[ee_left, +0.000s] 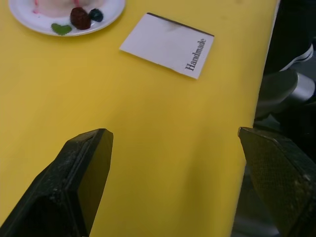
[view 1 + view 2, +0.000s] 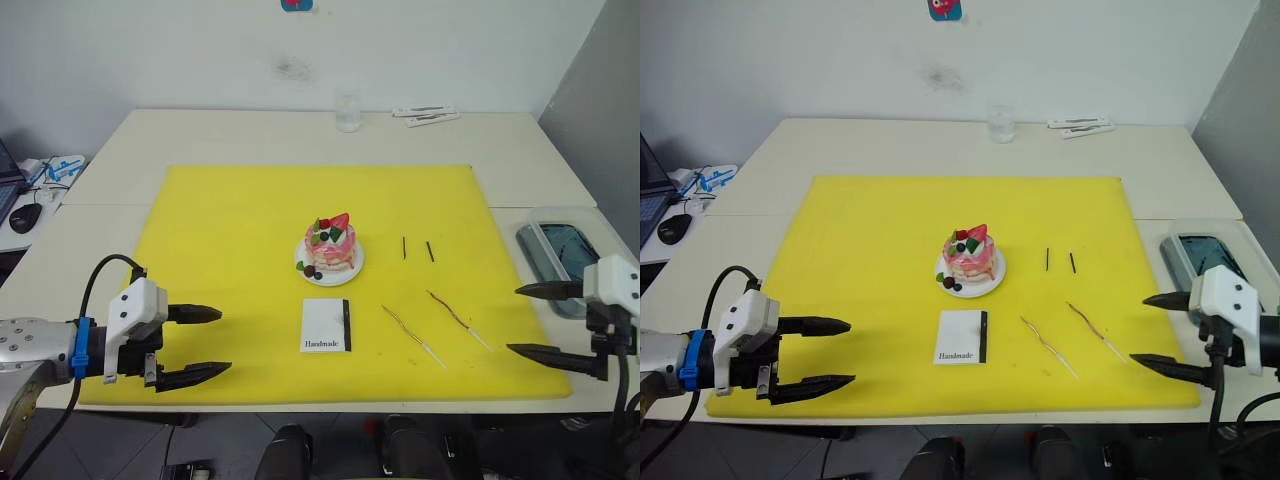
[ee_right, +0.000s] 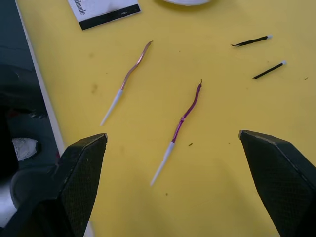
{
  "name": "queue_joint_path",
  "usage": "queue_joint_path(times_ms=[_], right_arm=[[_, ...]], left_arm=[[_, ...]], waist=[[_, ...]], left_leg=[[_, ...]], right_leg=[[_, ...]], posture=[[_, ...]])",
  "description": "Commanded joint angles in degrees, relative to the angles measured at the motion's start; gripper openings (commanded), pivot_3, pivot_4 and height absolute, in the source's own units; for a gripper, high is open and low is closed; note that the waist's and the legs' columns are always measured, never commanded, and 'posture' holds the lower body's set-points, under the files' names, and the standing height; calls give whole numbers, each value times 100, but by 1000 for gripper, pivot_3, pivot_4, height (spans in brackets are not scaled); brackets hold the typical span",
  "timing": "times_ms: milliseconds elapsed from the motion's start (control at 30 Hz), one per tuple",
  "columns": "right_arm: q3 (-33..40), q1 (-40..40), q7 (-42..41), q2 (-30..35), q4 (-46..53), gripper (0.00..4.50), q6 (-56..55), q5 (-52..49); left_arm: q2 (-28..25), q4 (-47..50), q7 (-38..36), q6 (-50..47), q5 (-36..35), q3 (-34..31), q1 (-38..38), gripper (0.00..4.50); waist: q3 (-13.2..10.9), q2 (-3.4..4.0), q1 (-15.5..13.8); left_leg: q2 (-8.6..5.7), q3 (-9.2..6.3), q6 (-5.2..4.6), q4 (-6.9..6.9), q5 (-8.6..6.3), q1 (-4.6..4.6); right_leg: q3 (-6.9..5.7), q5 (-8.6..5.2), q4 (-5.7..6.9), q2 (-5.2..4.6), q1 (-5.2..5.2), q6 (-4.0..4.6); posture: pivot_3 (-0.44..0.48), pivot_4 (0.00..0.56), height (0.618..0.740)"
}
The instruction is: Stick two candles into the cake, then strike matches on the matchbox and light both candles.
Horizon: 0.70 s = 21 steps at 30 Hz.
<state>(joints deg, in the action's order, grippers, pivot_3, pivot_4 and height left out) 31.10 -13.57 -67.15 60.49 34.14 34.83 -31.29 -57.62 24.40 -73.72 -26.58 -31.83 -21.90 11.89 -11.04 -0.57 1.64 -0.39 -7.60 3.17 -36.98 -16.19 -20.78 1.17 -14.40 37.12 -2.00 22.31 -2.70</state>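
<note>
The candle is long and thin with a wavy stem, so my right gripper needs to grab it near its middle next.
The pink-and-white cake sits on its small white plate in the middle of the yellow mat. In front of it lies the white matchbox. Two wavy candles lie flat on the mat to the right of the box. Two short black matches rest right of the cake. My left gripper hovers open over the mat's front left. My right gripper stands open at the mat's right edge, near the candles.
A glass and white packets stand at the table's far edge. A clear lidded container sits right of the mat. A mouse and cables lie on a side surface at left.
</note>
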Motion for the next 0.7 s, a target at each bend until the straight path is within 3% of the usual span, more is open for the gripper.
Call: queue_joint_path(times_ms=[33, 367, 700], right_arm=[[56, -137, 404, -170, 519, 4500, 209, -67], [-922, 132, 1928, -468, 1125, 4500, 1075, 225], [-1670, 496, 2664, -494, 542, 4500, 1396, 719]], left_arm=[[-153, 619, -28, -291, -389, 42, -17, 4485], [-218, 1153, 106, -487, -644, 605, -604, 4485], [-27, 1388, 481, -650, -921, 1031, -1137, 4485]], waist=[[1, -3, 0], [1, -2, -3], [1, -2, -2]], left_leg=[[1, -1, 0, 0, 0, -1], [4, 1, 0, -2, 0, 0], [3, 0, 0, 3, 0, -4]], right_leg=[[-1, 0, -1, 0, 0, -1], [-1, -12, 0, 2, 0, 20], [-4, -4, -3, 2, 1, 7]], posture=[[0, 150, 740], [0, 150, 740], [0, 150, 740]])
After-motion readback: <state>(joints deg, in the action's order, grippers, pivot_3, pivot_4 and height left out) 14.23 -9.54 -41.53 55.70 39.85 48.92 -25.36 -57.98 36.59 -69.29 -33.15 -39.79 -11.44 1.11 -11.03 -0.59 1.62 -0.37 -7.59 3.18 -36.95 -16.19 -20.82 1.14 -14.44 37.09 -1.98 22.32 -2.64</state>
